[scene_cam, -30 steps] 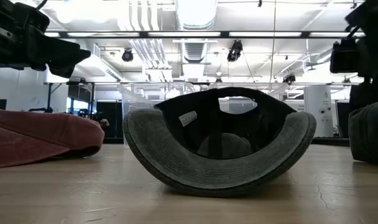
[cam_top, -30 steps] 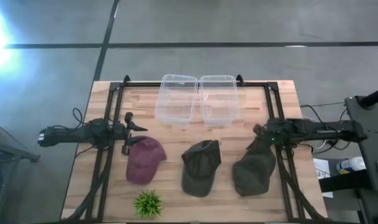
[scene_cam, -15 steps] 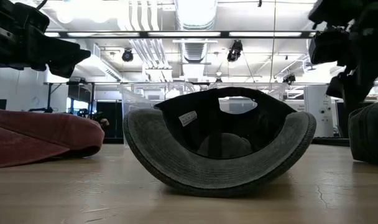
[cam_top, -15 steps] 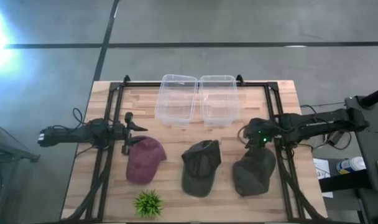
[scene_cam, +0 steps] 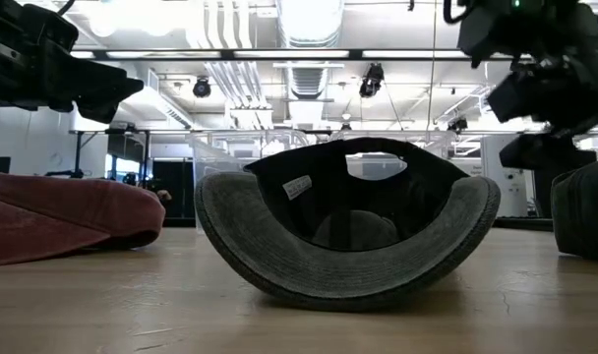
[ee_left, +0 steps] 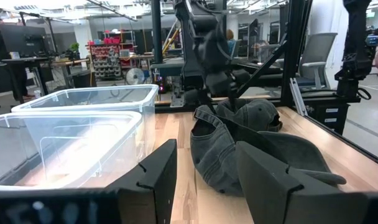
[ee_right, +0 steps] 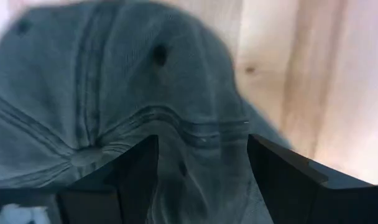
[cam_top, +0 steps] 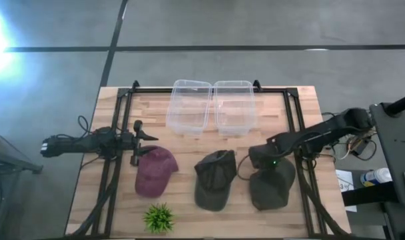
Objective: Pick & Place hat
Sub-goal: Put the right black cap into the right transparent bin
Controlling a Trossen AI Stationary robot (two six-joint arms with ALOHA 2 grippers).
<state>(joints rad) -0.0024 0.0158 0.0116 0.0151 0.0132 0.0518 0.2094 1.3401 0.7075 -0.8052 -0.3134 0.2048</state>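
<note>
The dark grey hat is to be lifted over to the clear plastic bin. My right gripper should reach it and grab its crown's cloth (cam_top: pixel 274 179) for that.
Three hats lie in a row on the wooden table: a maroon one (cam_top: pixel 156 171) on the left, a dark grey one (cam_top: pixel 215 179) in the middle and another dark grey one (cam_top: pixel 272 181) on the right. In the low view the middle hat (scene_cam: pixel 348 236) rests on its curved brim with the inside showing. My right gripper (cam_top: pixel 254 157) is open and points down over the right hat's far left part; in its wrist view the gripper (ee_right: pixel 201 180) has the crown (ee_right: pixel 114 81) below it. My left gripper (cam_top: pixel 146 143) waits open just beyond the maroon hat.
Two clear plastic bins (cam_top: pixel 189 107) (cam_top: pixel 234 107) stand side by side at the table's far edge. A small green plant (cam_top: pixel 158 217) sits near the near edge, in front of the maroon hat. Black frame rails (cam_top: pixel 116 167) run along both sides of the table.
My right gripper has swung from the table's right side toward the left and a little nearer, tipping from level to pointing down over the right hat. The hats and my left arm have stayed put.
</note>
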